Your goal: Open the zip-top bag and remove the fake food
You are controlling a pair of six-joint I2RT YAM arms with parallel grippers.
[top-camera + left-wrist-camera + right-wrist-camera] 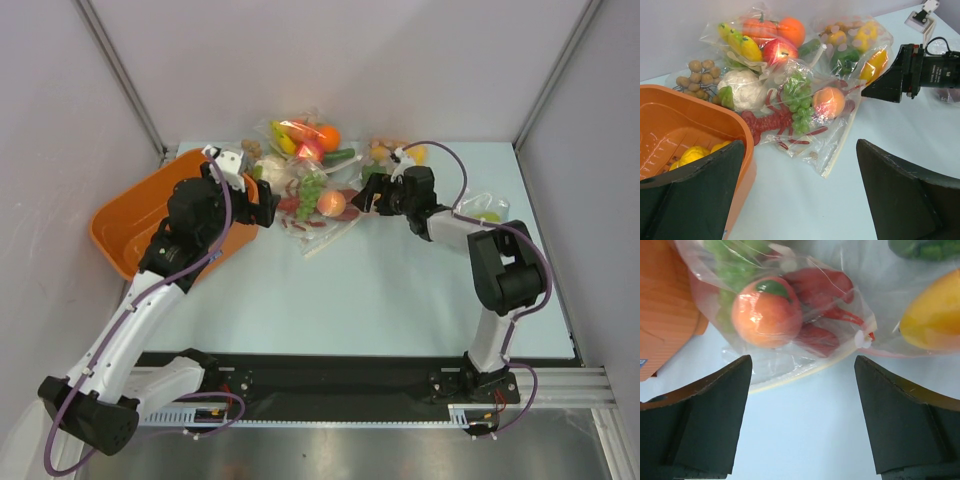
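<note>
Next, my right gripper grabs the zip-top bag by its pale zip strip [790, 378] beside the white slider. That bag end stays free for my left gripper to open.
The zip-top bag [322, 222] lies at the table's middle back, its pale zip strip [790, 378] facing the near side. Inside it are the fake food pieces: a pink-orange peach [766, 311], a green grape bunch [799, 102] and a red lobster [767, 122]. My left gripper [265, 205] hangs open just left of the bag, over the basket's rim. From the right, my right gripper [365, 197] stands open at the bag's right edge, with the zip strip between its fingertips [715, 405]. Neither gripper holds anything.
An orange basket [115, 225] with yellow pieces stands at the left. Behind the bag lie other clear bags of toy fruit [305, 138], a cauliflower [742, 90] and a bag of brown balls [697, 77]. A small bag with a green pear [487, 211] sits right.
</note>
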